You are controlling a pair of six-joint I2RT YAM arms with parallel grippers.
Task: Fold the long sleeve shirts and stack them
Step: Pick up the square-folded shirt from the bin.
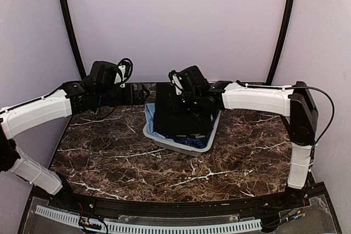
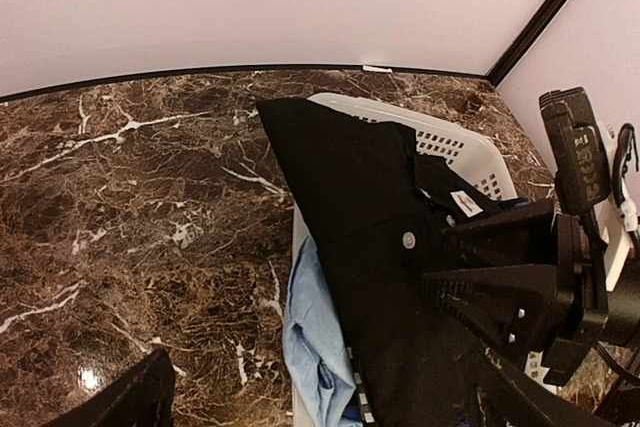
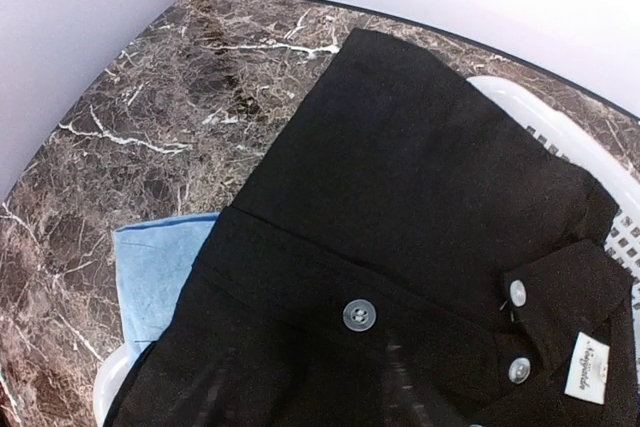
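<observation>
I should grab the black shirt's middle (image 1: pixel 174 108) (image 3: pixel 312 375) near the button placket with my right gripper next. Then it can lift the shirt, still folded, onto the table.
A plain black long sleeve shirt (image 1: pixel 176 114) with small pale buttons (image 3: pixel 359 314) lies folded on top of a white slatted basket (image 1: pixel 205 145). It also shows in the left wrist view (image 2: pixel 360 187) and the right wrist view (image 3: pixel 400 167). A light blue cloth (image 2: pixel 312 342) lies under it and hangs over the basket's left rim. My right gripper (image 1: pixel 185 102) is open, with its fingers (image 2: pixel 490 287) spread just over the black shirt near the button placket. My left gripper (image 1: pixel 143 92) is open and empty, above the table just left of the basket.
The basket (image 2: pixel 470 152) stands at the back middle of the dark marble table (image 1: pixel 120 163). Pale walls and black corner posts (image 1: pixel 68 23) close in behind. The table's far edge runs just behind the basket.
</observation>
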